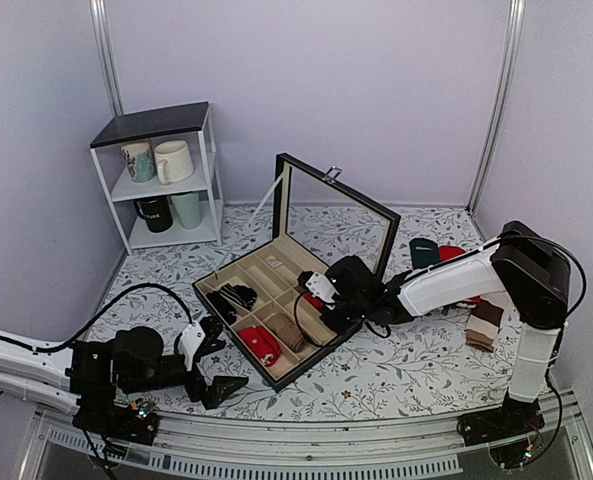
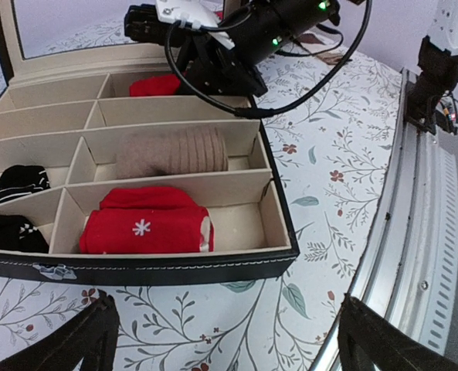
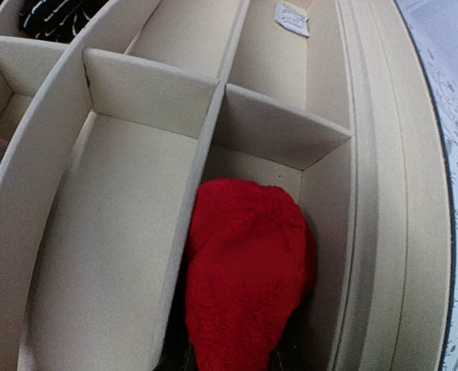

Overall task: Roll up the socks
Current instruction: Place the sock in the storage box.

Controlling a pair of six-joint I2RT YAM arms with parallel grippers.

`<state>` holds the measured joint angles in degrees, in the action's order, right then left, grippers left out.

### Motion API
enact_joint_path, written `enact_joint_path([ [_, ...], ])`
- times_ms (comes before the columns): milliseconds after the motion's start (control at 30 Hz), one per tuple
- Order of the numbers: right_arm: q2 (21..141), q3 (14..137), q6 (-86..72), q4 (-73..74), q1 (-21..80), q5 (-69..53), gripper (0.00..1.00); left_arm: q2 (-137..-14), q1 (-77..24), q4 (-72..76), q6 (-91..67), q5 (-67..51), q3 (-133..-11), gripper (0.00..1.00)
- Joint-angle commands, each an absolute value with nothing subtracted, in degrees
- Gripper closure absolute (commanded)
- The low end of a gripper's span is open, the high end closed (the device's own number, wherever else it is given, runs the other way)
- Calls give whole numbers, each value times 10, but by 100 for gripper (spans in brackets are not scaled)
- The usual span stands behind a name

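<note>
My right gripper should release the red bundle now; it is between the sides of the box's narrow section and would land there.
The socks [image 3: 248,263] are a bright red knit bundle lying in a narrow compartment on the right side of the divided box [image 3: 147,93]. Their beige end is hidden. My right gripper [image 3: 232,359] is shut on the bundle's near end, with only dark finger edges showing at the bottom of the right wrist view. From above, the right gripper [image 1: 321,295] reaches into the box [image 1: 316,360] over the red socks [image 1: 314,301]. My left gripper [image 2: 229,348] stands open and empty over the floral cloth, just in front of the box's black front wall [image 2: 174,267]. The socks [image 2: 155,85] show at the box's far side.
The box holds a red roll with a snowflake [image 2: 147,224], a tan ribbed roll [image 2: 174,151] and black socks [image 2: 12,185]. Its lid [image 1: 336,215] stands upright. A dark green sock [image 1: 424,252], a red sock [image 1: 451,253] and a brown-beige stack [image 1: 486,325] lie right. A shelf of mugs [image 1: 166,170] stands back left.
</note>
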<state>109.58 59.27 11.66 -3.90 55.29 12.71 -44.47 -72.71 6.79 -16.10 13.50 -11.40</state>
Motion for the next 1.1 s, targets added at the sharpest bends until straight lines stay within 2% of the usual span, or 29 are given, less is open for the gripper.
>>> enact_joint_path([
  [0, 1150, 605, 85, 88, 542, -2, 97, -439, -720, 81, -156, 131, -106, 1],
  [200, 1169, 644, 67, 135, 527, -35, 86, -439, -720, 80, -156, 133, -106, 0],
  [500, 1149, 683, 19, 152, 508, -49, 78, -434, -720, 80, -157, 135, -104, 0],
  [667, 1133, 704, 3, 175, 506, -33, 70, -433, -720, 80, -157, 135, -105, 1],
  [1067, 1115, 768, -23, 217, 500, -38, 60, -432, -719, 81, -157, 138, -104, 1],
])
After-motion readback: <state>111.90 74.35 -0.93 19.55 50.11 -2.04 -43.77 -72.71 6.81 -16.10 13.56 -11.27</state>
